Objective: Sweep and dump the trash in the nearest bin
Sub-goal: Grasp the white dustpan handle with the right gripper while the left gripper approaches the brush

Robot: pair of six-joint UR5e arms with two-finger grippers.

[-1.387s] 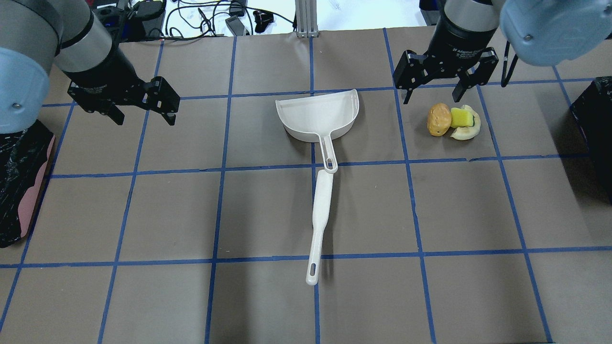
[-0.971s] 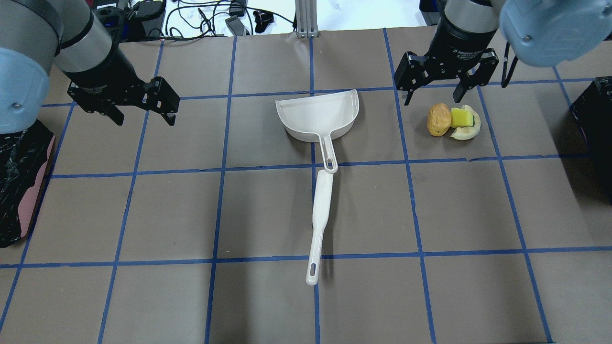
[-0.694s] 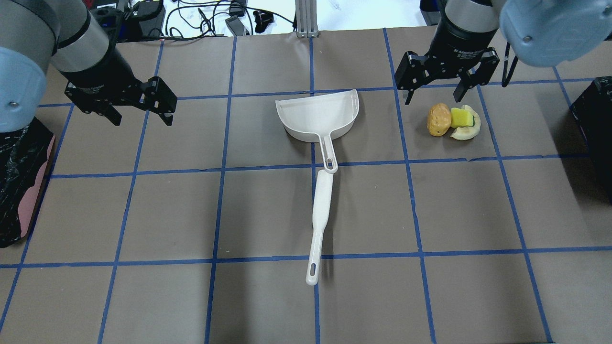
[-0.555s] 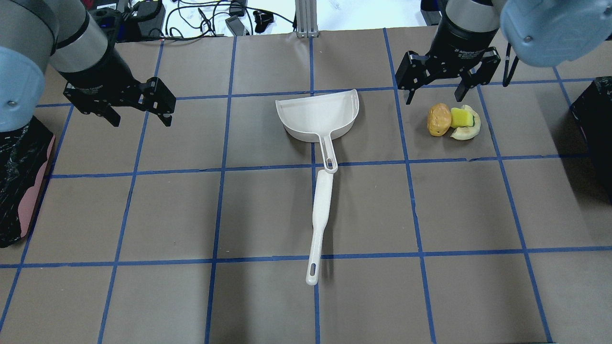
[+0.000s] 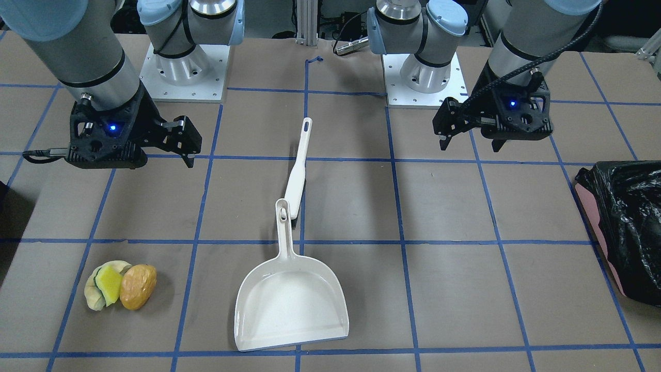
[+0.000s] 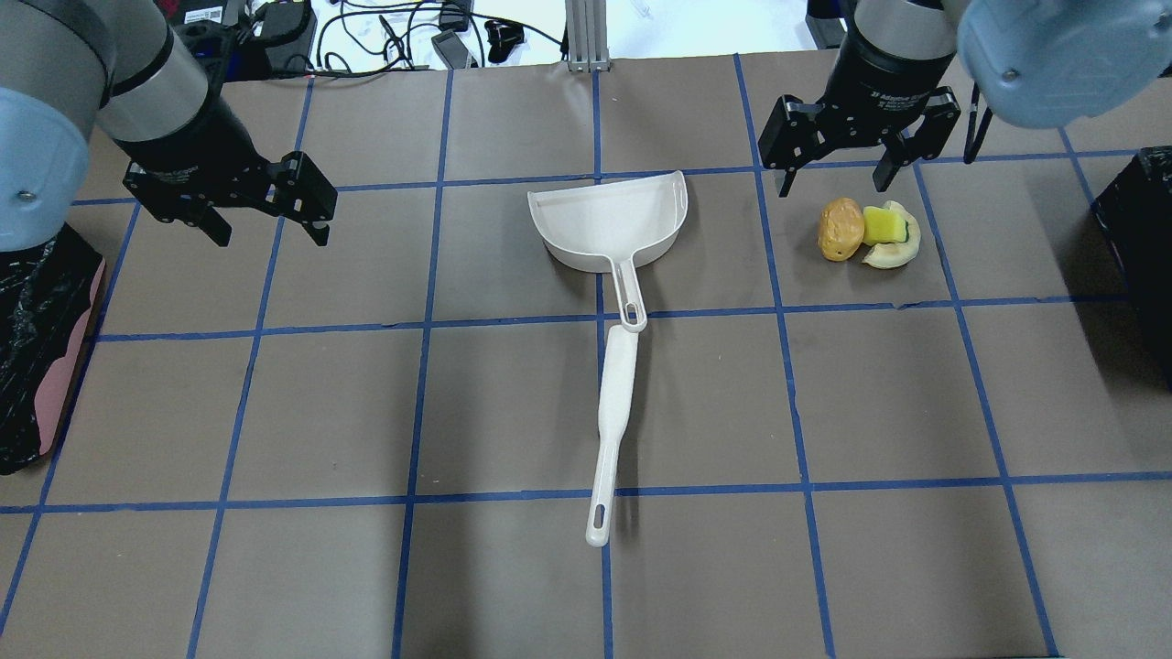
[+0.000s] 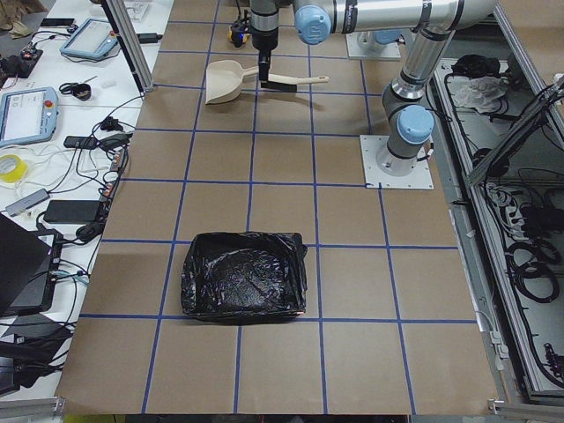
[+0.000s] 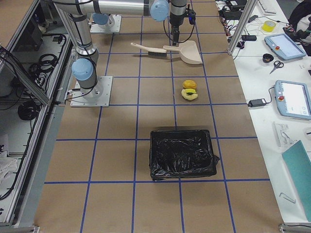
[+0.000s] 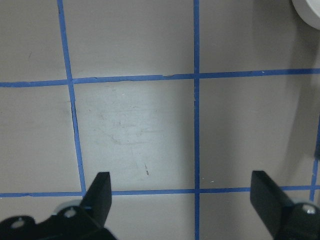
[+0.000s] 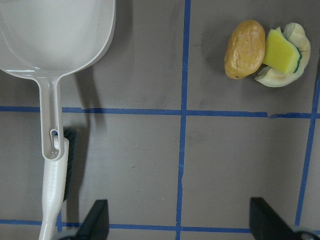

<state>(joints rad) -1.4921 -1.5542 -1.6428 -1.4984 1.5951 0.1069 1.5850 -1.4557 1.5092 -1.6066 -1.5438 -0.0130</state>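
The white dustpan has to scoop up the trash (image 5: 121, 285) and then be dumped in the bin. My right gripper should next grab the dustpan by its handle (image 5: 284, 232) for this.
The trash (image 6: 870, 233) is a clump of an orange-brown lump, a yellow sponge wedge with a dark green edge and a beige lump, lying on the brown paper at the far right. It also shows in the right wrist view (image 10: 267, 52) and the front-facing view (image 5: 120, 285). My right gripper (image 6: 833, 188) hangs open and empty just beyond the trash, above the table. My left gripper (image 6: 270, 233) is open and empty over bare paper at the far left. A white dustpan (image 6: 613, 224) lies mid-table, with a white brush (image 6: 609, 430) in front of its handle.
A black-bagged bin (image 6: 1140, 247) stands at the table's right edge, near the trash. A second black-bagged bin (image 6: 37, 348) stands at the left edge. Blue tape lines grid the paper. Cables and devices lie beyond the far edge.
My left gripper has drifted slightly left and toward me. My right gripper has edged slightly away from the trash. Dustpan, brush and trash have not moved.
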